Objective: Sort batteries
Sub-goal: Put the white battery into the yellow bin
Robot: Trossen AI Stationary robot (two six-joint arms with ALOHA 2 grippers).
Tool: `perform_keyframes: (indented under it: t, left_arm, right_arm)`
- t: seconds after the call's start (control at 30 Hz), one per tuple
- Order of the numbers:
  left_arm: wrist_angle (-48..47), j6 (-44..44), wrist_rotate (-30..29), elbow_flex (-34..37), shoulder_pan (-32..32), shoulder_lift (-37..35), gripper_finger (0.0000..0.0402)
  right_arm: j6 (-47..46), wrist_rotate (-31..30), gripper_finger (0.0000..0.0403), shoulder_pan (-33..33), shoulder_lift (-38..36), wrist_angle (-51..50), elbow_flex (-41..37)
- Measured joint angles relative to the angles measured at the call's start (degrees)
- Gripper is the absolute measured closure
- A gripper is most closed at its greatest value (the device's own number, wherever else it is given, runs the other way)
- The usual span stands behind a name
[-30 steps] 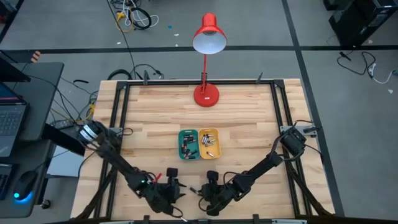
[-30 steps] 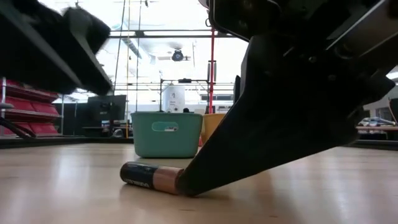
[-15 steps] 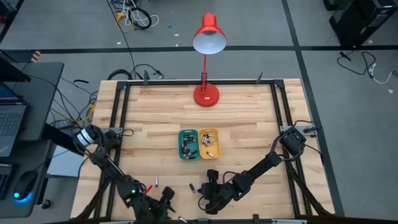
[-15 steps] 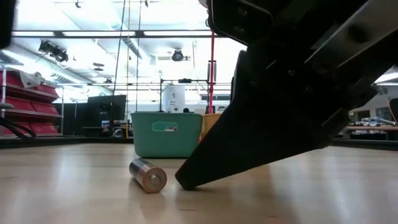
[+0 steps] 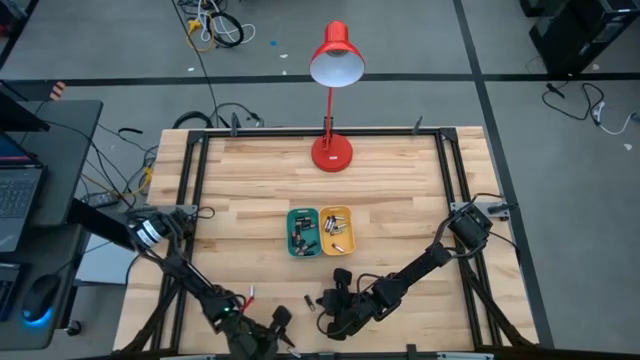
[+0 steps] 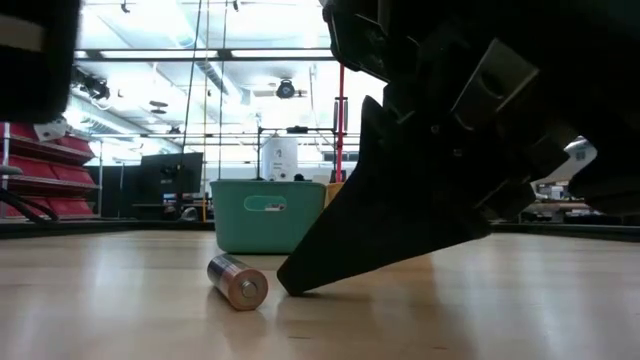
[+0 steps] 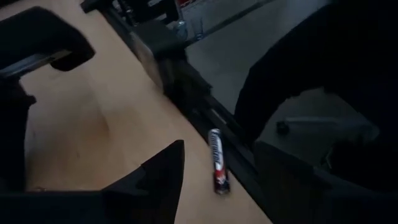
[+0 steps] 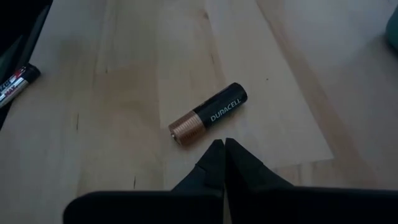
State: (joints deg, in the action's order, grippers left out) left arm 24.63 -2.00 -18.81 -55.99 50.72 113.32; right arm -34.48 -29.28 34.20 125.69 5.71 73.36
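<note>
The Energizer battery's red-banded end [image 7: 221, 181] is the part my left gripper needs to grab next. Then the battery can be sorted into the yellow tray.
A black-and-copper battery [image 8: 208, 114] lies on its side on the wooden table near its near edge; it also shows in the high view [image 5: 309, 300] and in the low view [image 6: 237, 282]. My right gripper [image 8: 222, 143] is shut, its tips just short of the battery's side, and its dark finger shows in the low view [image 6: 300, 280]. My left gripper [image 5: 276, 319] is open and empty at the near edge, left of the battery. A green tray [image 5: 302, 231] and a yellow tray [image 5: 336, 230] hold several batteries.
A black, red and white battery [image 7: 217, 163] lies beside the dark frame rail at the table's edge. Another battery [image 8: 15, 81] lies off to the left of the right gripper. A red desk lamp [image 5: 332, 150] stands at the far middle. Bare wood lies around the trays.
My left gripper has drawn back from the battery toward the table's near left corner. The black-and-copper battery has turned about on the table: it lay crosswise to the low camera and now points its copper end at it.
</note>
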Motion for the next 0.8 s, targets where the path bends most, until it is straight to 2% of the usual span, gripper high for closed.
perform_keyframes:
  t: [0.3, 0.57, 0.67, 0.8]
  left_arm:
    - [2.5, -5.4, 0.6, 0.0, -0.8, 3.5, 0.0231]
    - [5.1, -9.2, -1.0, -0.3, -0.8, 7.0, 0.0242]
    - [5.3, -9.4, -1.1, -0.3, -0.7, 7.6, 0.0272]
    - [5.0, -9.4, -3.3, -0.4, -0.6, 7.7, 0.0339]
  right_arm:
    - [0.0, 1.7, 0.0402, 0.0, -0.1, 0.0, 0.0]
    - [-0.1, 2.0, 0.0402, 0.0, -0.1, 0.0, 0.1]
    - [0.0, 2.1, 0.0402, 0.0, -0.1, 0.0, 0.1]
    - [0.0, 2.1, 0.0402, 0.0, -0.1, 0.0, 0.1]
